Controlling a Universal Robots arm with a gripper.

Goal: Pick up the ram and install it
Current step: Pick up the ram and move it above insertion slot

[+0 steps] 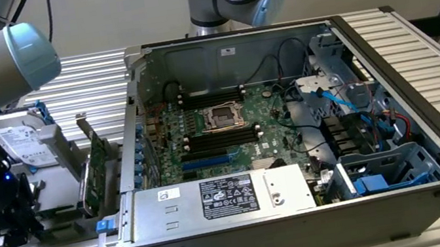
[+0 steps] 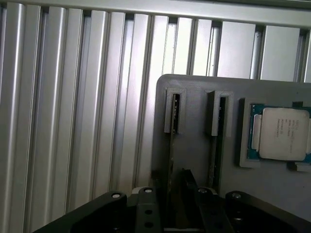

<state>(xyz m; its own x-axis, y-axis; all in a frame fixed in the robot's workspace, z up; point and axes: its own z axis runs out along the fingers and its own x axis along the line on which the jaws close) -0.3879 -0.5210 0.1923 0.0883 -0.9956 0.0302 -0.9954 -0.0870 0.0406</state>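
Observation:
The end of the ram is sunk in the holder's slot (image 2: 175, 110). My gripper will grab the ram by the flat sides at its middle (image 2: 169, 189) next.
The ram (image 2: 171, 160) is a thin green stick standing on edge in a slot of a grey holder (image 2: 194, 97). A second similar stick (image 2: 217, 145) stands in the neighbouring slot. My gripper (image 2: 170, 206) hangs low over the first stick, open, one finger (image 2: 146, 213) on each side of it and a small gap showing. In the exterior view the gripper (image 1: 7, 230) is down at the holder (image 1: 54, 196), on the exterior view's left of the open computer case (image 1: 308, 229). The motherboard (image 1: 221, 130) lies inside the case with its dark memory slots beside the processor socket.
A processor chip (image 2: 282, 133) rests in a pocket of the holder. A hard drive (image 1: 23, 138) and a wider green card (image 1: 98, 162) stand between the gripper and the case wall. Cables, a drive cage and a power supply (image 1: 223, 199) fill the case.

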